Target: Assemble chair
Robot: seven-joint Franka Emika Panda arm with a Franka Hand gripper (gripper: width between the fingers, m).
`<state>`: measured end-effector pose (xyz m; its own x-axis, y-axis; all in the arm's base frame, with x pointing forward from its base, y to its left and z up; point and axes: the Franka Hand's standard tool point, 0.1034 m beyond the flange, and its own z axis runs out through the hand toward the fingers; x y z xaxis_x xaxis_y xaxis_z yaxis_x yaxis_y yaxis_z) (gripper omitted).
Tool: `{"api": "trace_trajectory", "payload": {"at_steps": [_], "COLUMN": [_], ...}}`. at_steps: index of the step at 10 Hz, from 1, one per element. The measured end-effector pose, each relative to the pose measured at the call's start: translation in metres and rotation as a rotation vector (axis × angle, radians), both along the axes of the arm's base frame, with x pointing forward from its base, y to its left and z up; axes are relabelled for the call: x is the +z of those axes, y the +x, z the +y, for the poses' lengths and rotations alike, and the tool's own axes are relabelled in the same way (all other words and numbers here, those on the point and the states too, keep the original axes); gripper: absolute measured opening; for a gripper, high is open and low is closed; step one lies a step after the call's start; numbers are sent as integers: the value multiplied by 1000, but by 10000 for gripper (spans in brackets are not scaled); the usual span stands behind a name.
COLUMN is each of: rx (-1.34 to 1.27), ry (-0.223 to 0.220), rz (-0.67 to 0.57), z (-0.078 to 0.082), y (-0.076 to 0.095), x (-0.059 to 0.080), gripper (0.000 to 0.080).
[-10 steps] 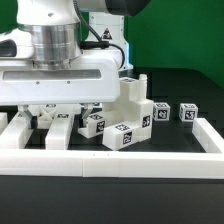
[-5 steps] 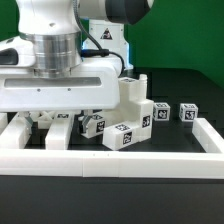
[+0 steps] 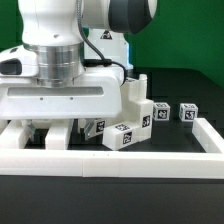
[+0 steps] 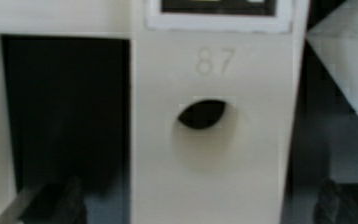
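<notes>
My gripper should close on the white chair bar now, because my open fingers are on either side of it. Closing now would catch it.
In the wrist view a white chair bar [image 4: 202, 150] with a dark round hole [image 4: 201, 114] and a faint moulded number runs between my fingers [image 4: 60, 202]. My gripper [image 4: 197, 205] is open, with a dark gap on each side of the bar. In the exterior view the gripper [image 3: 55, 128] hangs low over the white parts at the exterior view's left and hides most of them. A stepped stack of tagged white chair parts [image 3: 132, 112] stands just to its right. Two small tagged cubes [image 3: 160, 113] [image 3: 187, 113] lie further right.
A long low white border wall [image 3: 120, 160] runs along the front and turns back at the exterior view's right [image 3: 212, 135]. The table is black. The arm's big white body fills the upper left of the exterior view.
The gripper has come down over the parts at the exterior view's left and now covers more of them. Its jaws have stayed open. The stack and cubes have not moved.
</notes>
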<state>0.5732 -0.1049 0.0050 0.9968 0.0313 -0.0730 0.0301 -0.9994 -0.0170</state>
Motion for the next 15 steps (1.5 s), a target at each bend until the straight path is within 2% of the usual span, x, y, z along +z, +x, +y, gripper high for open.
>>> {"api": "trace_trajectory", "payload": {"at_steps": [2, 4, 5, 6, 8, 10, 11, 13, 15], "rx": [0, -1, -2, -3, -6, -7, -7, -2, -4], "ry": [0, 0, 0, 0, 0, -2, 3, 20, 36], "rz": [0, 1, 1, 1, 1, -8, -9, -17, -31], "z": [0, 0, -1, -3, -5, -8, -9, -11, -8], "y": [0, -1, -1, -1, -1, 1, 0, 1, 1], "x": [0, 0, 0, 0, 0, 7, 16, 45, 68], "gripper": [648, 383, 383, 284, 284, 284, 284, 284, 284]}}
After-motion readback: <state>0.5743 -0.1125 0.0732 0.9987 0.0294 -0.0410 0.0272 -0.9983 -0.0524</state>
